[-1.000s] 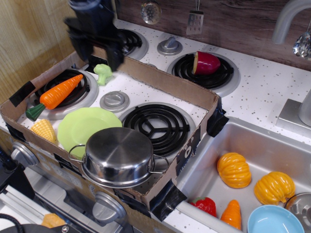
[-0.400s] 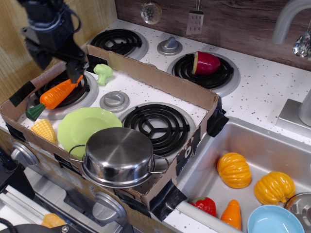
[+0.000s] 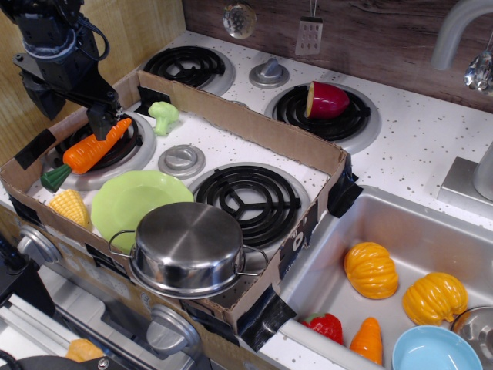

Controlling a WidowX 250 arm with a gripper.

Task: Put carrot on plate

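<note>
The carrot needs to go on the lime-green plate [image 3: 131,199], so my gripper should next grab the carrot by its thin orange end [image 3: 116,133].
The carrot [image 3: 92,146], long, glossy orange with a dark green stem end, lies slantwise on the front-left burner inside the cardboard tray. The lime-green plate [image 3: 131,199] lies just to its right and nearer the front, with its right rim under the steel pot [image 3: 189,247]. My black gripper [image 3: 71,109] hangs over the carrot's thin upper end with its jaws spread apart. One fingertip [image 3: 102,121] is right at the carrot's tip. It holds nothing.
Corn [image 3: 69,206] lies left of the plate and broccoli [image 3: 163,116] behind the carrot. The cardboard wall [image 3: 254,127] rings the front burners. A purple vegetable [image 3: 327,100] sits on the back-right burner. The sink [image 3: 462,239] holds two pumpkins [image 3: 371,270], a stubby orange vegetable [image 3: 368,339] and a blue dish [image 3: 435,351].
The gripper has moved from above the back-left burner to the left and down, and now sits over the carrot's upper end. The carrot and plate have not moved.
</note>
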